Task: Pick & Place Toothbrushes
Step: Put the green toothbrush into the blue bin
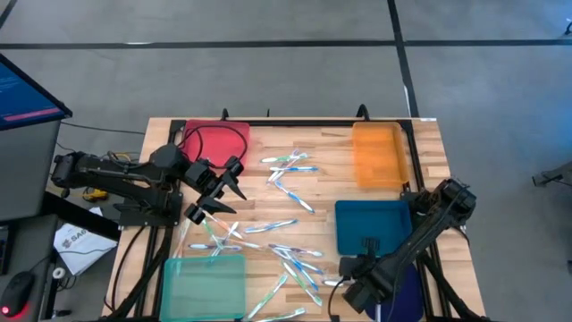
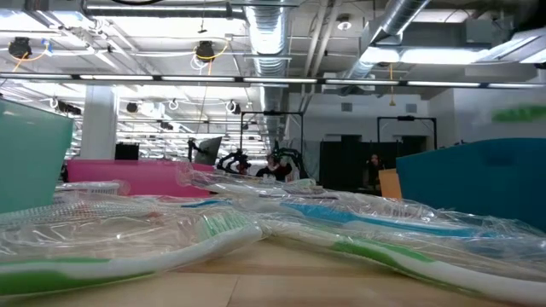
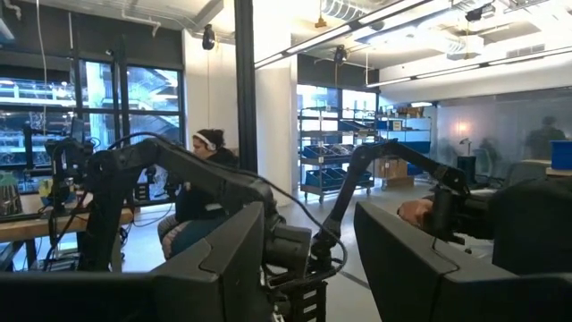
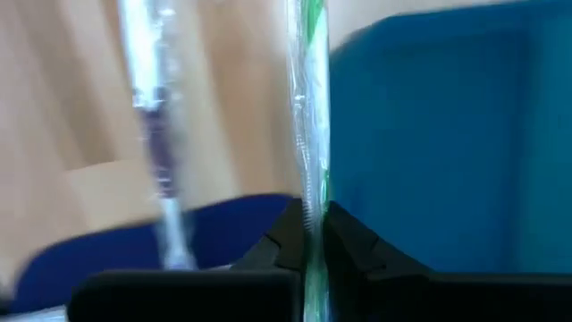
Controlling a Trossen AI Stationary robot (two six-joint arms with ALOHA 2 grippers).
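The green-and-white toothbrush (image 4: 309, 107) is in line with the teal tray's rim. It needs to be over the bottom of the tray before my right gripper lets go of it.
Several wrapped toothbrushes (image 1: 290, 210) lie scattered flat on the wooden table (image 1: 322, 192), and they fill the foreground of the low view (image 2: 256, 226). My right gripper (image 1: 347, 268) points steeply down at the near right, beside the teal tray (image 1: 371, 224). It is shut on a green-and-white toothbrush (image 4: 309, 107) in clear wrap. Another toothbrush (image 4: 156, 134) lies on the table beside it. My left gripper (image 1: 222, 183) hangs raised and open near the red tray (image 1: 214, 143). In its wrist view the gripper (image 3: 322, 268) has nothing between its fingers. My right gripper pinches the wrapped green-and-white toothbrush between its two fingers, on the handle (image 4: 311, 210), coming at it from above. The fingers lie across the stick, which runs on past them along the teal tray's edge. The picture's edge cuts off its far end, so whether that end rests on the table stays unseen.
An orange tray (image 1: 377, 154) stands at the far right, a light green tray (image 1: 204, 286) at the near left, and a dark blue tray (image 4: 134, 250) under my right arm. A black frame rail runs along the table's far edge. People sit in the room beyond.
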